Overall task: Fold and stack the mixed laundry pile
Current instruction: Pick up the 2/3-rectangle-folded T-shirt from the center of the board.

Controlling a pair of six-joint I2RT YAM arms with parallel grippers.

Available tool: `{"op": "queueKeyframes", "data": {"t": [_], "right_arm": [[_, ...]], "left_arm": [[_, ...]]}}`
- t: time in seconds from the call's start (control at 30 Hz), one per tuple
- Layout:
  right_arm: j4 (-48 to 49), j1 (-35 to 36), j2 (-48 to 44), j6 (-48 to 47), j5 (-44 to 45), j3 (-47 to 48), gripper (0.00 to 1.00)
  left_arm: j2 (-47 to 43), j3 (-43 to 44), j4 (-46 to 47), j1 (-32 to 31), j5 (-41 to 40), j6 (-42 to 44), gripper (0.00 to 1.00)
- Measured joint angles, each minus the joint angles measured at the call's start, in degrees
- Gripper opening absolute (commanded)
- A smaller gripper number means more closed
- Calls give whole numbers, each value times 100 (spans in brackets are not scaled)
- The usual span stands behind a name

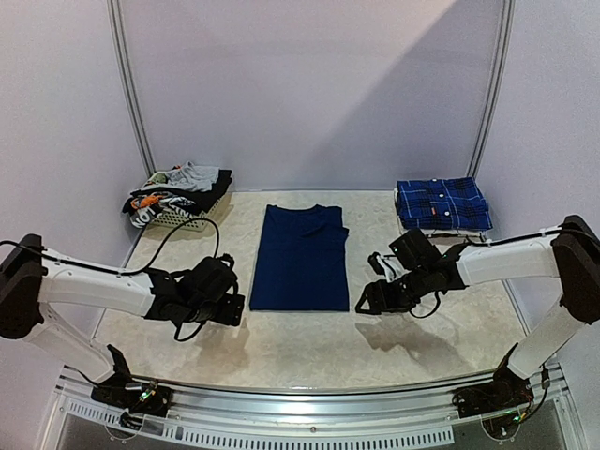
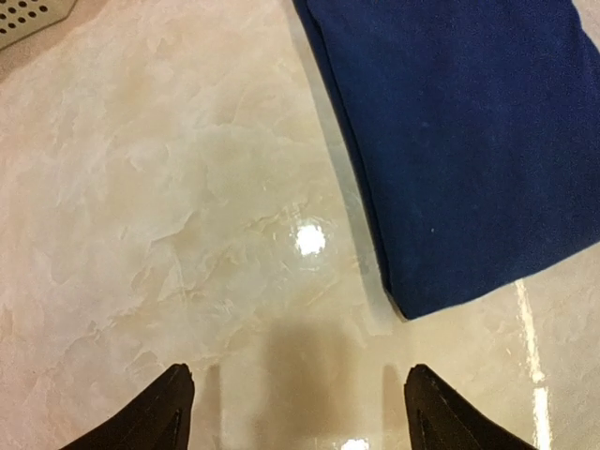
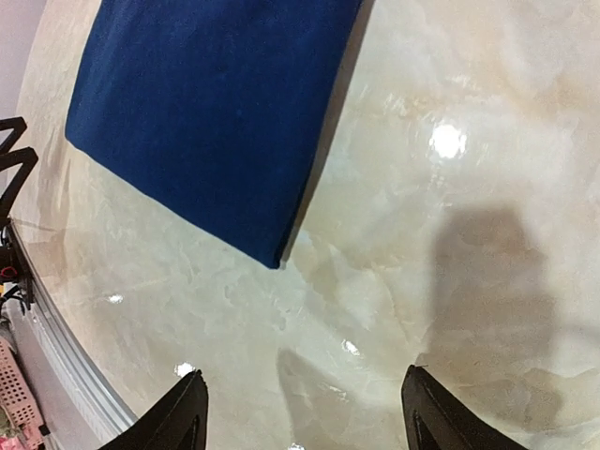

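Note:
Next, the right gripper grabs the navy T-shirt (image 1: 300,258) by its near hem corner (image 1: 346,307) to fold that end of the T-shirt over toward the collar.
A navy T-shirt (image 1: 300,258) lies folded into a long rectangle in the middle of the table. My left gripper (image 1: 232,307) is beside its near left corner, open, with only bare table between the fingers. In the left wrist view the gripper (image 2: 300,408) is apart from the shirt (image 2: 469,141). My right gripper (image 1: 366,300) is open beside the near right corner, and in the right wrist view it (image 3: 305,403) is also off the shirt (image 3: 206,112). The rest of the laundry pile (image 1: 178,187) sits at the back left. A folded blue plaid shirt (image 1: 442,203) lies at the back right.
The pile rests in a small white slatted basket (image 1: 178,221), whose corner shows in the left wrist view (image 2: 28,17). A cable runs along the left arm and loops to its gripper. The table's metal front rail (image 1: 300,412) runs along the near edge.

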Motion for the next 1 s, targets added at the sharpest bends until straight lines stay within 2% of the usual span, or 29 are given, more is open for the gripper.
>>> {"op": "queueKeyframes", "data": {"t": [0.3,0.67,1.0], "right_arm": [[557,0,79,382,-599,-317,61],[1228,0,734,509,-968,-166,56],[1539,-2,1311,566,-933,291,40]], "left_arm": [[0,-205,302,81,667,2,72],[400,-326,1073,404,1460,0,66],[896,-286,1989,774,1902,39,56]]}}
